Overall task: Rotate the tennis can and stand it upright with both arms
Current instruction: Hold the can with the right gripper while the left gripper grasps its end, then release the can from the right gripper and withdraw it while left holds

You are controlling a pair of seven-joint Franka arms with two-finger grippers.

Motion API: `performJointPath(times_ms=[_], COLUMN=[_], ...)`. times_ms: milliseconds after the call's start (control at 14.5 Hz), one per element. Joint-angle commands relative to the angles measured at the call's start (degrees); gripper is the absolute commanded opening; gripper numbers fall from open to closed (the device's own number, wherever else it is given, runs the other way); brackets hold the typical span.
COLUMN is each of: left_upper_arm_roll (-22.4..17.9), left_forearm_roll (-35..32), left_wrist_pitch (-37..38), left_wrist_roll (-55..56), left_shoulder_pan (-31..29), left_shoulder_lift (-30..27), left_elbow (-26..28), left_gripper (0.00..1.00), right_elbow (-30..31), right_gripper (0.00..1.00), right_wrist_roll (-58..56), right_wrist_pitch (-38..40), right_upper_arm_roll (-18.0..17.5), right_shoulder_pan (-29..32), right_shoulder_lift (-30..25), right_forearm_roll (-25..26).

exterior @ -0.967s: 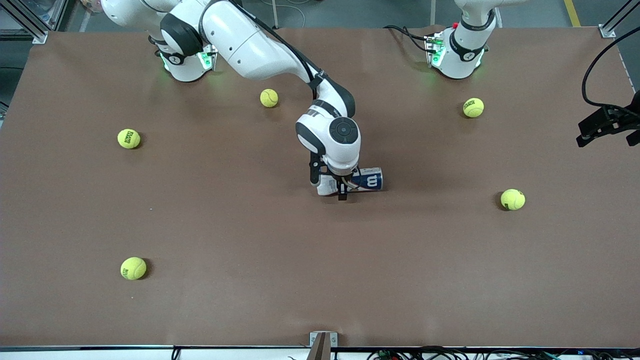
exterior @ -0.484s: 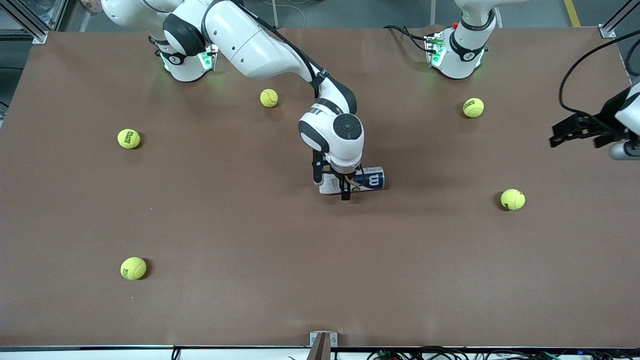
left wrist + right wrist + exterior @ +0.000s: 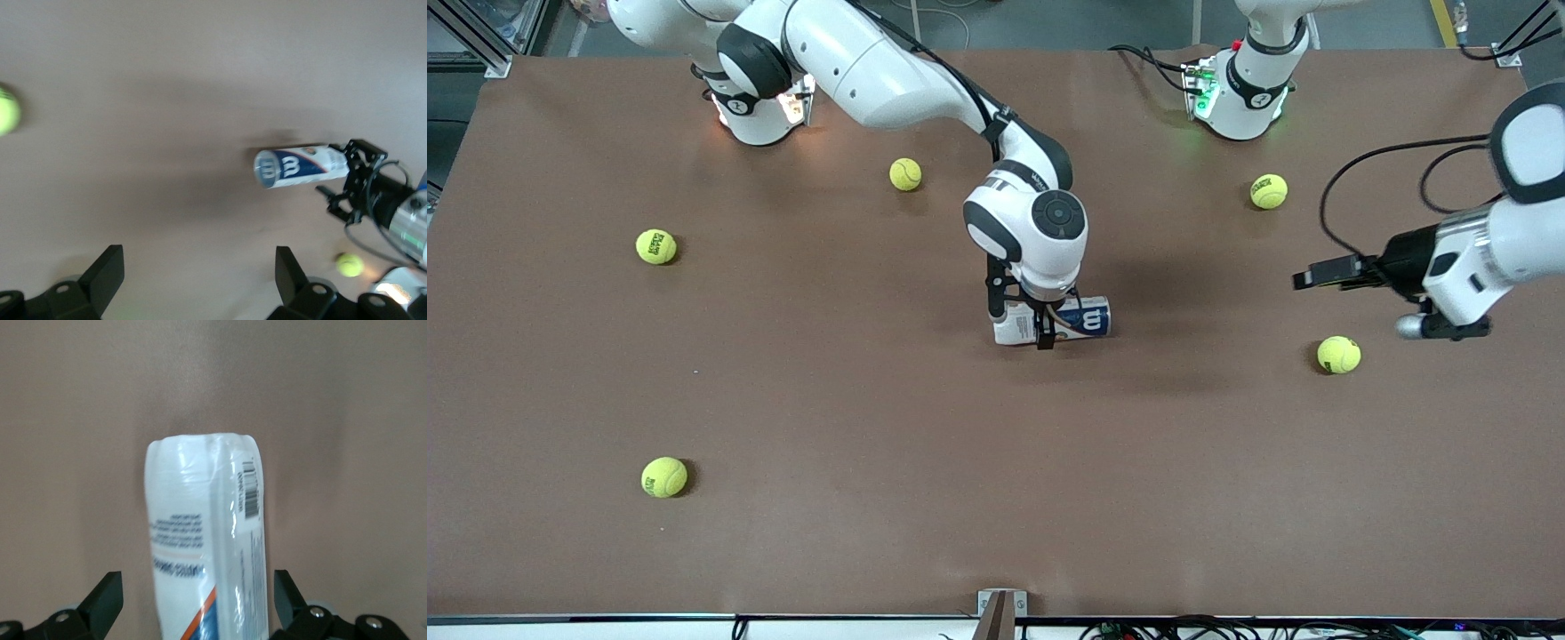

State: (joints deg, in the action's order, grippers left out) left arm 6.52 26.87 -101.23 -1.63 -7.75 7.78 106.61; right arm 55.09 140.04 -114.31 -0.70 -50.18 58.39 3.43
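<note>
My left gripper will set the tennis can upright, so next it will grab the can by its metal rim at the navy end (image 3: 1106, 316) (image 3: 264, 169).
The tennis can (image 3: 1080, 318) lies on its side in the middle of the brown table (image 3: 871, 400), white and navy label with a W. My right gripper (image 3: 1039, 331) is down over the can's white end, open, with one finger on each side of it and a gap to both. The right wrist view shows the can (image 3: 207, 540) between the open fingers of my right gripper (image 3: 198, 597). My left gripper (image 3: 1304, 277) is open and empty, held high above the table and pointing steeply down toward the can, which also shows in the left wrist view (image 3: 300, 167) ahead of my left gripper (image 3: 198, 273).
Several yellow-green tennis balls lie scattered: one (image 3: 1338, 354) under the left arm, one (image 3: 1268, 191) near the left base, one (image 3: 905, 174) near the right arm, two (image 3: 656, 246) (image 3: 663, 476) toward the right arm's end.
The left arm has swung in from the table's edge toward the can, its gripper now high and pointing steeply down toward it. The right arm shifted slightly; the can stays put.
</note>
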Motion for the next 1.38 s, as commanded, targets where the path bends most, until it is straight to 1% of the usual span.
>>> performJointPath(times_ms=[0,138,346,484,553,622,760,898,1037,1106,1313], left_upper_arm_roll=[2.43,4.45,7.88,9.47,9.82,10.26,11.49,11.93,11.93,11.93,11.93], left_forearm_roll=[9.74,17.83,27.15,36.19,41.2,45.69,52.12,57.57,61.27,62.85,64.71], left_wrist_pitch=[-7.11,-10.9,-15.91,-19.25,-19.7,-19.7,-19.79,-20.84,-21.98,-23.03,-24.36], left_wrist_roll=[-2.31,-4.24,-9.15,-17.66,-22.66,-27.24,-33.58,-40.34,-45.63,-47.48,-50.04], left_shoulder_pan=[-0.16,-0.07,-0.07,-0.07,0.02,0.02,0.28,1.25,2.65,3.27,4.85], left_shoulder_lift=[0.47,3.36,7.24,9.52,11.1,13.03,16.2,18.93,21.04,21.83,23.42], left_elbow=[7.46,9.14,11.33,14.67,15.64,15.91,16.26,16.35,17.14,17.23,17.32], left_gripper=[1.0,1.0,1.0,1.0,1.0,1.0,1.0,1.0,1.0,1.0,1.0], right_elbow=[-0.42,-0.42,-0.24,0.11,0.37,0.37,1.07,4.92,12.2,14.85,19.87], right_gripper=[1.0,1.0,1.0,1.0,1.0,1.0,1.0,1.0,1.0,1.0,1.0], right_wrist_roll=[1.11,-0.55,-13.52,-25.72,-31.44,-37.24,-45.69,-57.1,-68.97,-75.2,-92.18], right_wrist_pitch=[2.86,3.74,7.16,9.88,12.77,15.93,18.5,19.74,18.95,18.78,18.77], right_upper_arm_roll=[-1.06,-1.23,-1.32,-1.15,-0.89,-0.8,-0.62,-0.71,-0.8,-0.8,-0.8], right_shoulder_pan=[0.34,1.83,4.9,7.71,8.86,10.26,13.68,18.42,23.52,26.15,33.63], right_shoulder_lift=[-2.31,-3.89,-6.62,-8.81,-10.04,-10.49,-12.59,-16.62,-22.77,-24.97,-29.73], right_forearm_roll=[0.17,0.0,-0.18,-0.44,-0.36,-0.27,-0.27,-0.27,-0.35,-0.36,-0.44])
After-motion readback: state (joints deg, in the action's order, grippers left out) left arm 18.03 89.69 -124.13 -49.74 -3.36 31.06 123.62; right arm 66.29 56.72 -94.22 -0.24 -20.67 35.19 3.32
